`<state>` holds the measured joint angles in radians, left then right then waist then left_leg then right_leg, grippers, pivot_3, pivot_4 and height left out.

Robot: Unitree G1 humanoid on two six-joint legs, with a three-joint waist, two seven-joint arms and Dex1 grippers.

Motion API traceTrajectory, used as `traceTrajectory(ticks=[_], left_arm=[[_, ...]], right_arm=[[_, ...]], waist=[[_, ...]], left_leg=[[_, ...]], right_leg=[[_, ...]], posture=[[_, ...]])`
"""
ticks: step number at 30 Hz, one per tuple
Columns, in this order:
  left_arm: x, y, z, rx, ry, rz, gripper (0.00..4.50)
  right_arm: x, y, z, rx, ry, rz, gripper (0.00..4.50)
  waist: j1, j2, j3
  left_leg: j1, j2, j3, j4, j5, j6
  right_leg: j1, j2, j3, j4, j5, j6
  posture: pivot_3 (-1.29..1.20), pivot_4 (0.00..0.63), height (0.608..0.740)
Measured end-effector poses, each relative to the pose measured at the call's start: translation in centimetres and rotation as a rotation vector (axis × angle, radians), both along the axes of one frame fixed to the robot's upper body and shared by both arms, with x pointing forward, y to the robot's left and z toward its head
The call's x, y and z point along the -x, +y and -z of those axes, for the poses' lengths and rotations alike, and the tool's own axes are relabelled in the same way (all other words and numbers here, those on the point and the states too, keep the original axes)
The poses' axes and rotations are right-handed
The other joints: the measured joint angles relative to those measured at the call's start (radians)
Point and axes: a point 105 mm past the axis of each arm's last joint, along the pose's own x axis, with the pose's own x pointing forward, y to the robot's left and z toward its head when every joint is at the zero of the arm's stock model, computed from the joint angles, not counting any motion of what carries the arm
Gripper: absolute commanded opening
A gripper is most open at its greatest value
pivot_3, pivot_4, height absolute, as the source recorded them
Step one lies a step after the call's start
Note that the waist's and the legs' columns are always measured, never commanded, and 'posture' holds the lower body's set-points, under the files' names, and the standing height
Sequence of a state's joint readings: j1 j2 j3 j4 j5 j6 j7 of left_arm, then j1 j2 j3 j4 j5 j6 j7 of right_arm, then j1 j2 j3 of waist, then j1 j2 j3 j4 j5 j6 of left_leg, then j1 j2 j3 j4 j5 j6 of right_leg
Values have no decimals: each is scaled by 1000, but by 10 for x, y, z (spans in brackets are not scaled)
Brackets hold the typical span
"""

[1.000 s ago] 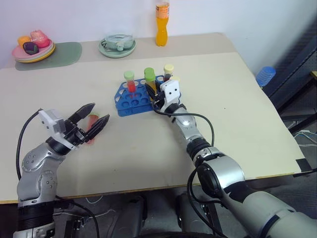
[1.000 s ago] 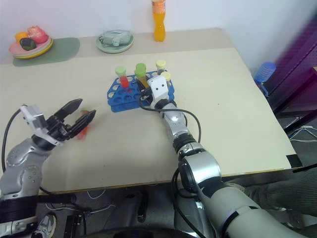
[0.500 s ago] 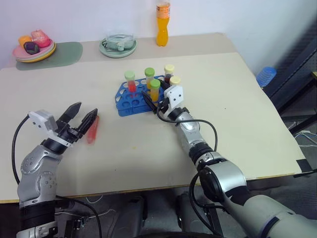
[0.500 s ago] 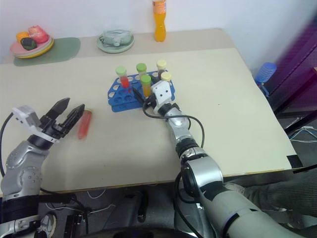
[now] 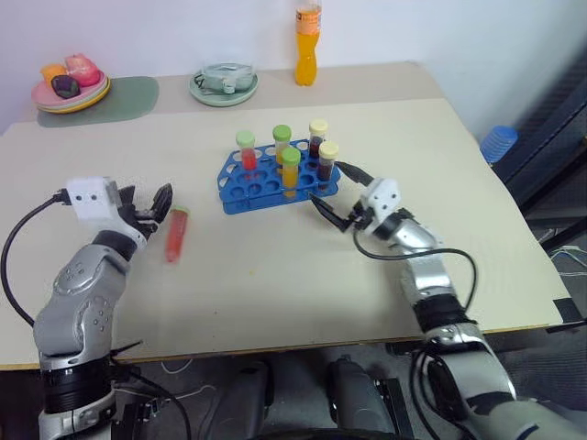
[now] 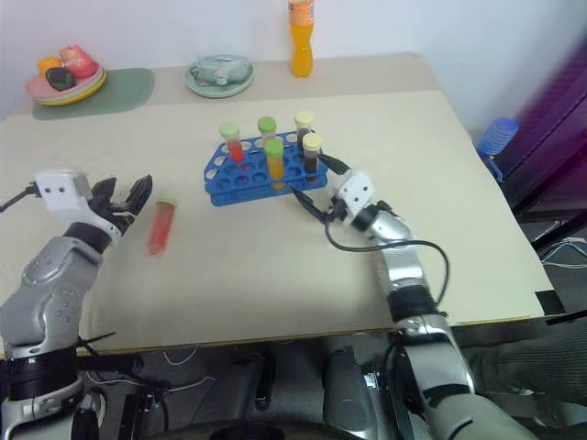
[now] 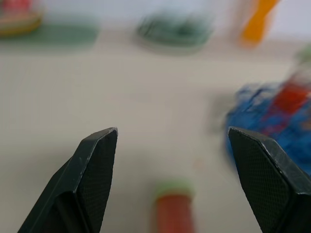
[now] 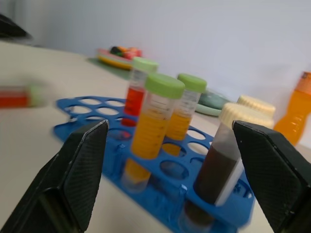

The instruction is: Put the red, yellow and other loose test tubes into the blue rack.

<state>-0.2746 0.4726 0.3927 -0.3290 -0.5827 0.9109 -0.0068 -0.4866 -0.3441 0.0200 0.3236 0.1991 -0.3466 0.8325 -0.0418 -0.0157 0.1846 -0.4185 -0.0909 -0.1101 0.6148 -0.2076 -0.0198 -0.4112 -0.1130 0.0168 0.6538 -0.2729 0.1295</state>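
The red tube (image 5: 174, 236) (image 7: 175, 213) is still below the fingers of my left gripper. My left gripper should move down about 3 cm before it closes on the tube.
The blue rack (image 5: 246, 190) stands mid-table holding several capped tubes: a red one (image 5: 246, 152), two orange-yellow ones with green caps (image 5: 291, 171), and two dark ones with yellow caps (image 5: 327, 162). A loose red tube (image 5: 174, 236) with a green cap lies flat on the table to the left of the rack. My left gripper (image 5: 149, 202) is open, just left of that tube, which lies low between and ahead of its fingers (image 7: 174, 213). My right gripper (image 5: 330, 187) is open and empty, just right of the rack, pointing at it (image 8: 92, 104).
An orange bottle (image 5: 307, 41), a lidded green dish (image 5: 225, 82) and a plate of colourful items on a green mat (image 5: 71, 87) line the far edge. A blue object (image 5: 500, 142) sits beyond the table's right edge.
My right gripper opened, left the orange-yellow tube standing in the rack's front row, and drew back to the right. My left gripper tipped more downward beside the red tube, which stayed put.
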Motion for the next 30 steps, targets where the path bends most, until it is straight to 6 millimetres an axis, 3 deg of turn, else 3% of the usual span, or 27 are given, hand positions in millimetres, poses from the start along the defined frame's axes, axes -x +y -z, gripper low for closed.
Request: traceTrajectory(ticks=[3, 8, 13, 18, 24, 30], left_arm=[[-1, -4, 2, 18, 208, -3, 3728], [-12, -14, -23, 33, 324, 7, 3728], [-24, -8, -14, 35, 464, -24, 3728], [-33, -1, -21, -4, 545, -35, 3728], [-37, -12, -2, 23, 679, 14, 3728], [-37, -15, 0, 50, 722, 37, 3728]], right_arm=[[20, -11, -16, 68, 4, -81, 4180], [33, -11, -39, 78, 12, -144, 4180], [31, -11, -39, 68, 31, -122, 4180], [29, -12, -39, 62, 36, -107, 4180], [27, -13, -39, 63, 32, -84, 4180], [26, -17, -40, 63, 25, -58, 4180]], waist=[[-1, -1, 0], [-3, -1, 0], [1, -2, 1], [5, -2, 1], [4, -2, 1], [0, -2, 1]], left_leg=[[0, 0, 0, 1, 0, 0], [3, 0, 0, 0, 0, 0], [3, 0, 0, 0, 2, -4], [3, 0, 0, 0, 2, -4], [3, 0, 0, 0, 3, -5], [3, 0, 0, 0, 3, -5]], right_leg=[[1, 0, -1, 0, 0, 0], [3, 0, -1, 0, 0, 0], [3, 0, 0, 0, 0, 0], [2, 0, 0, -1, 0, 0], [2, -1, 0, 0, 0, 0], [2, -1, 0, 0, 0, 0]], posture=[[0, 150, 740], [0, 150, 740], [0, 150, 740], [0, 150, 740], [0, 150, 740], [0, 150, 740]])
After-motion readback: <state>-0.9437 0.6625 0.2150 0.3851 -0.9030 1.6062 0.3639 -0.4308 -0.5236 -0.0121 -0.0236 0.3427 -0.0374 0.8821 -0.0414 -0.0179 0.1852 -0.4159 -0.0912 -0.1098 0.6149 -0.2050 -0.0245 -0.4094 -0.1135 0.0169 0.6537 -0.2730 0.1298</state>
